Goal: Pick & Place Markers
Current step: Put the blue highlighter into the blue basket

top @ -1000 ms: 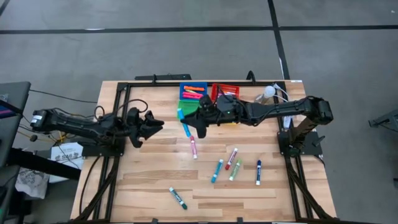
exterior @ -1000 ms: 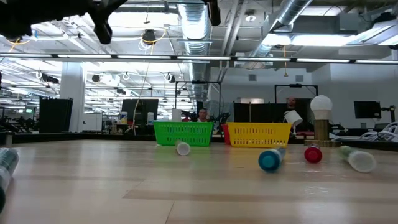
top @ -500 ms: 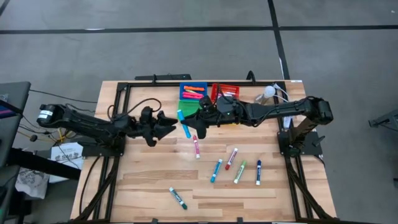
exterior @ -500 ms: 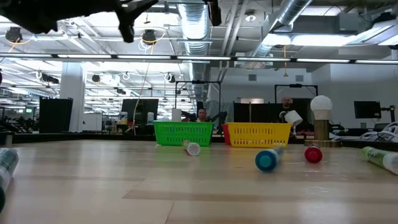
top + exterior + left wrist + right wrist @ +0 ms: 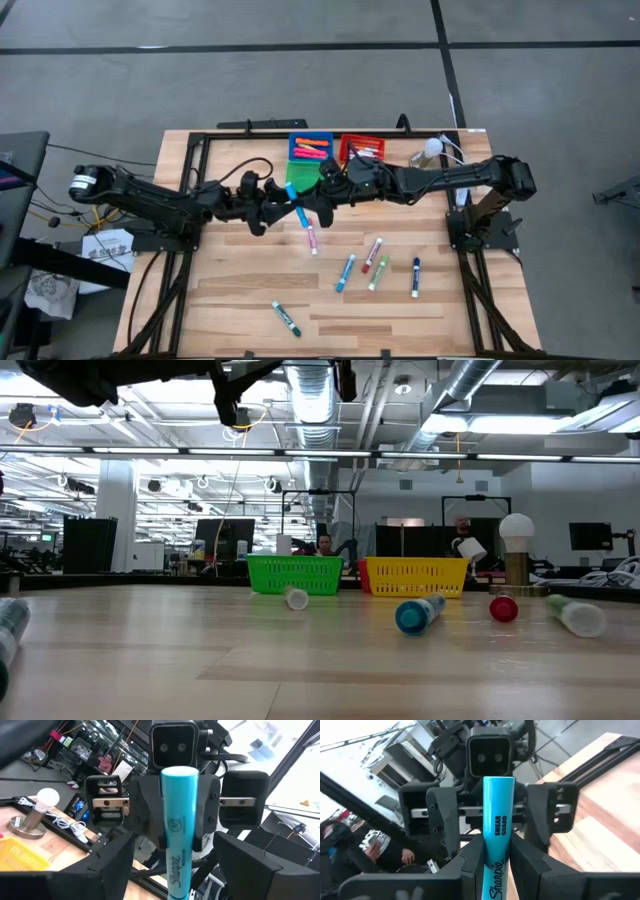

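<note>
My left gripper grabs the light blue marker by its printed body (image 5: 298, 208) (image 5: 177, 845) next, to take it over for sorting.
My right gripper (image 5: 312, 197) is shut on a light blue marker (image 5: 296, 200) above the table's far middle, in front of the bins. My left gripper (image 5: 281, 205) is open right opposite it. Its two fingers (image 5: 442, 820) stand on either side of the marker's free end (image 5: 499, 785) without touching it. Several more markers lie flat on the wood: a pink one (image 5: 311, 238), a teal one (image 5: 346, 273), a red one (image 5: 373, 254), two green ones (image 5: 379, 273) (image 5: 286, 318) and a blue one (image 5: 416, 277). My right gripper pinches the light blue marker's barrel (image 5: 496, 855) between its two fingers (image 5: 472, 862). The marker reaches out past them toward my left gripper. It is lifted clear of the table.
Four small bins stand at the far edge: blue (image 5: 311, 147), red (image 5: 362, 147), green (image 5: 300, 172), and yellow (image 5: 417, 575), which my right arm covers in the high view. A white bulb on a stand (image 5: 432, 148) is at the far right. Bare wood lies at the near left.
My left gripper has travelled toward the table's right edge, up to the light blue marker in my right gripper, and its fingers now flank the marker's free end. My right gripper has stayed in place with the marker.
</note>
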Robot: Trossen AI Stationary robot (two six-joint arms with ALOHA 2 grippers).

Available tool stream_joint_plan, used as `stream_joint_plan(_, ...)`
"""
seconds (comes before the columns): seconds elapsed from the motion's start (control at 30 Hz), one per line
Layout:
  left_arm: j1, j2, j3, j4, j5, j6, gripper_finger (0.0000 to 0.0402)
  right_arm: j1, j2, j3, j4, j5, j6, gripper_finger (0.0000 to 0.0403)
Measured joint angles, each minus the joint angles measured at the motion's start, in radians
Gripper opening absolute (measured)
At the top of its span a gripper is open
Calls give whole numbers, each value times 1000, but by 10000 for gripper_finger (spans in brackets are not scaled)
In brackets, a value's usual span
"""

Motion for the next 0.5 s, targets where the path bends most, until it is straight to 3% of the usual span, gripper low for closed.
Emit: stream_joint_plan(0.5,30,2,13,0,-16,-3,269,14,0,0,-53,-41,-15,66)
